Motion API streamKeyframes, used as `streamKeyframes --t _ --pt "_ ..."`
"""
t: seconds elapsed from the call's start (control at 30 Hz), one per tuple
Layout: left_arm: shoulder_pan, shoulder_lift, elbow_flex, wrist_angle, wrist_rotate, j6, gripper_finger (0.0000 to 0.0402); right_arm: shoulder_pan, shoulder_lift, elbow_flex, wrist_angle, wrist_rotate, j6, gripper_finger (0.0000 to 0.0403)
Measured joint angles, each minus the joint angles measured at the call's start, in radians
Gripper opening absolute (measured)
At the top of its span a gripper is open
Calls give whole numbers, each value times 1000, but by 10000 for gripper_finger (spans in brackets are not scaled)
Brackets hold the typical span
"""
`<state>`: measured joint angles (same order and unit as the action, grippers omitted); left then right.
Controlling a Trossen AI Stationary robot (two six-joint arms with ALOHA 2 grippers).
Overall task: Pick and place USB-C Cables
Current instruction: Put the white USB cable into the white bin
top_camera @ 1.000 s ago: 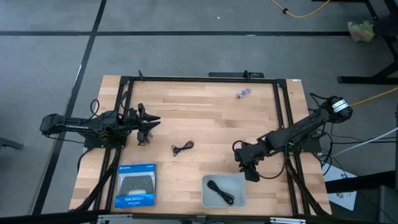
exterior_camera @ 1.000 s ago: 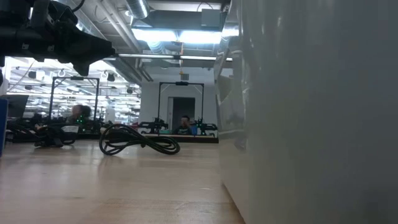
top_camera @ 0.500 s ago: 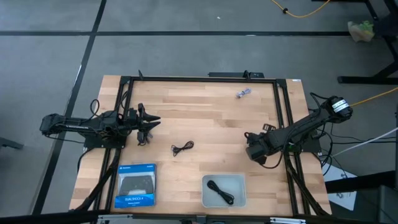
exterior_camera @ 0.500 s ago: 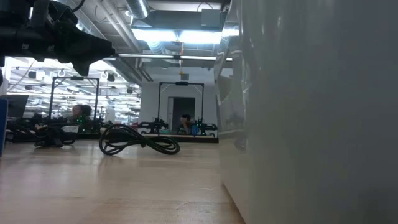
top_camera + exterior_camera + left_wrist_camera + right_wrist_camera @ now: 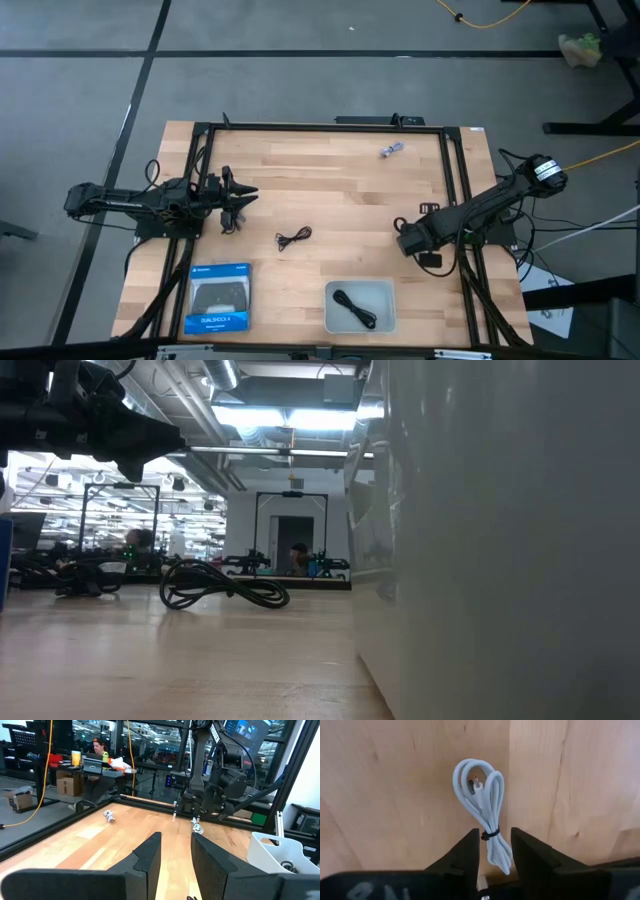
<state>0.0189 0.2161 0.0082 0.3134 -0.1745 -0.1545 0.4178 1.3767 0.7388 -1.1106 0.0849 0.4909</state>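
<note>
The whitish cable has to go into the tray, so my right gripper should grab it by its tied end (image 5: 495, 842) next.
A whitish coiled cable (image 5: 481, 792) lies flat on the wooden table, in the right wrist view. My right gripper (image 5: 495, 834) points down over it, open, with one finger on each side of its tied end; whether they touch it I cannot tell. In the high view my right gripper (image 5: 405, 238) hides this cable. A black cable (image 5: 293, 238) lies mid-table. Another black cable (image 5: 355, 307) lies in the pale tray (image 5: 385, 292). The grey-purple cable (image 5: 391, 150) lies near the far edge. My left gripper (image 5: 238, 195) waits open at the table's left side.
A blue box (image 5: 218, 297) lies flat near the near-left corner. A black frame (image 5: 300, 127) borders the tabletop. In the low view the tray's wall (image 5: 500, 540) fills the right half and the black cable (image 5: 222, 585) lies beyond. Bare wood lies between the cables.
My right gripper has moved from beside the tray's far-right corner toward the table's far and right edges, and now stands over the whitish cable. Most of that travel came in the first half second. My left arm and the other cables have kept still.
</note>
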Motion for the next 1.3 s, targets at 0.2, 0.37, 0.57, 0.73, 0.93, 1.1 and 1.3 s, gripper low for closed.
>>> streamKeyframes --t 0.2,0.37,0.57,0.73,0.93,1.1,1.3 --pt "0 0 0 0 0 0 99 -26 0 -109 93 -82 -26 116" --pt "0 0 0 0 0 0 99 -49 0 -167 140 -86 25 116" --pt "0 0 0 0 0 0 99 -51 0 -168 205 -122 123 43" --pt "0 0 0 0 0 0 99 -46 -2 -52 153 13 182 37" --pt "0 0 0 0 -2 -13 99 -34 -6 153 163 59 87 37" --pt "0 0 0 0 -6 -75 99 31 -7 277 350 9 -22 37" --pt "0 0 0 0 -27 -75 99 127 -1 311 617 -95 -103 37"
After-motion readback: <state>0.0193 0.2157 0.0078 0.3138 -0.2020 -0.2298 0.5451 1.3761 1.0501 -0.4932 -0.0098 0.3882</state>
